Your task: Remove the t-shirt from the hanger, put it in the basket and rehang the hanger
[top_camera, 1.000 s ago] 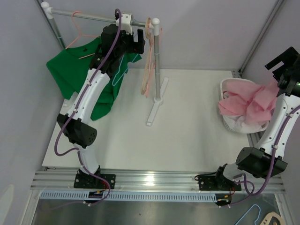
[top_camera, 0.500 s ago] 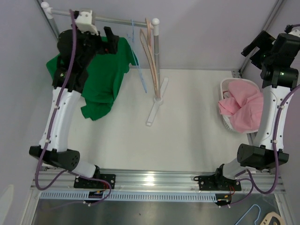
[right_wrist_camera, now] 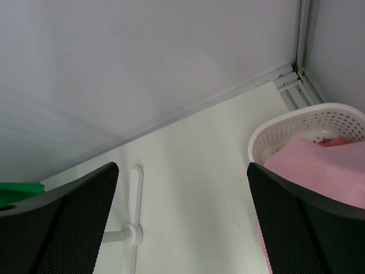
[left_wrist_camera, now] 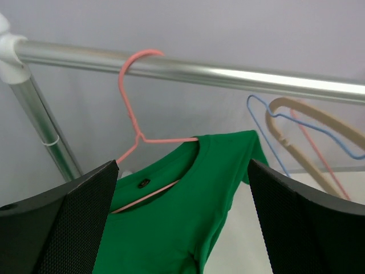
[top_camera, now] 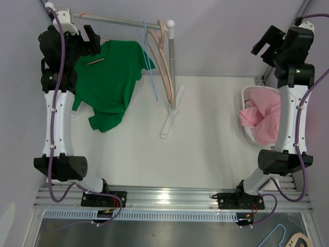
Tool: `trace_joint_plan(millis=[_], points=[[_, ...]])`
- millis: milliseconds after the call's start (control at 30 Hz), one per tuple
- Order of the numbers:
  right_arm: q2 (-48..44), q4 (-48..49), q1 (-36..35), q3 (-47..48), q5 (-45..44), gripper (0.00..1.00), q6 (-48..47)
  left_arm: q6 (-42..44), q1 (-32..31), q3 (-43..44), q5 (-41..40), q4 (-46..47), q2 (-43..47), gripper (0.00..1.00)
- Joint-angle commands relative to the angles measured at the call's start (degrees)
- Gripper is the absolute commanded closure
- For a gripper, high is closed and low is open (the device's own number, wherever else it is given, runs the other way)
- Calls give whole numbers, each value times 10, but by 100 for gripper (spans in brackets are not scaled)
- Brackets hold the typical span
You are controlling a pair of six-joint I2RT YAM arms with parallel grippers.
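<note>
I should grab the pink hanger (top_camera: pixel 96 60) next with my left gripper, by its neck just below the hook. The hook and the t-shirt then stay free, so the t-shirt can be taken off.
A green t-shirt (top_camera: pixel 110 77) hangs on a pink hanger (top_camera: pixel 96 60) at the left end of the metal rail (top_camera: pixel 123 21). My left gripper (top_camera: pixel 92 41) is open, level with the shirt's collar and just left of it, holding nothing. In the left wrist view the shirt (left_wrist_camera: pixel 188 211) and the pink hanger (left_wrist_camera: pixel 130 103) lie ahead between my open fingers (left_wrist_camera: pixel 63 228), hooked over the rail (left_wrist_camera: pixel 228 77). My right gripper (top_camera: pixel 266 43) is open and empty, raised high above the basket at the far right.
Empty blue and beige hangers (top_camera: pixel 159 56) hang at the rail's right end by the rack post (top_camera: pixel 172 72). The rack's foot (top_camera: pixel 169 121) lies on the table. A white basket (top_camera: pixel 245 95) of pink cloth (top_camera: pixel 264 121) stands at the right, its rim (right_wrist_camera: pixel 296 123) in the right wrist view.
My left arm has swung from the right part of the rail to its left end, off the shirt. My right arm has risen and turned toward the back wall.
</note>
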State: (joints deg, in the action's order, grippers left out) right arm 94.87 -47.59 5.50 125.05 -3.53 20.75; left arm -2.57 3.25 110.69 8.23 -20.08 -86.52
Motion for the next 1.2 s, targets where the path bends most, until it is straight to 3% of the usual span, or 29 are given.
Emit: trace_joint_plan(millis=[0,233,433,600,633,733,900,1000,1033,1067,1167], points=[[7,-7,-6,48,-16,1,-16,-2,36,38,27,12,-34,1],[22,3,-19,56,-24,1,-15,-40,80,156,77,-22,-152,2],[31,3,-31,49,-39,1,-19,-47,80,182,90,1,-198,4],[26,12,-37,41,-39,1,-19,-57,78,207,129,-16,-238,14],[24,14,-37,39,-39,1,-19,-58,78,205,136,-17,-240,17],[23,15,-39,35,-37,1,-20,-63,77,204,163,-21,-244,39],[20,20,-39,25,-30,1,-20,-44,58,203,143,-37,-235,56],[10,30,-39,5,-24,1,-19,-25,43,190,118,-37,-215,79],[6,32,-40,-3,-21,1,-18,-24,37,179,115,-37,-205,91],[4,34,-40,-5,-18,1,-18,-24,36,176,114,-36,-202,97],[-3,34,-39,-15,-13,1,-19,-31,34,188,114,-48,-201,99]])
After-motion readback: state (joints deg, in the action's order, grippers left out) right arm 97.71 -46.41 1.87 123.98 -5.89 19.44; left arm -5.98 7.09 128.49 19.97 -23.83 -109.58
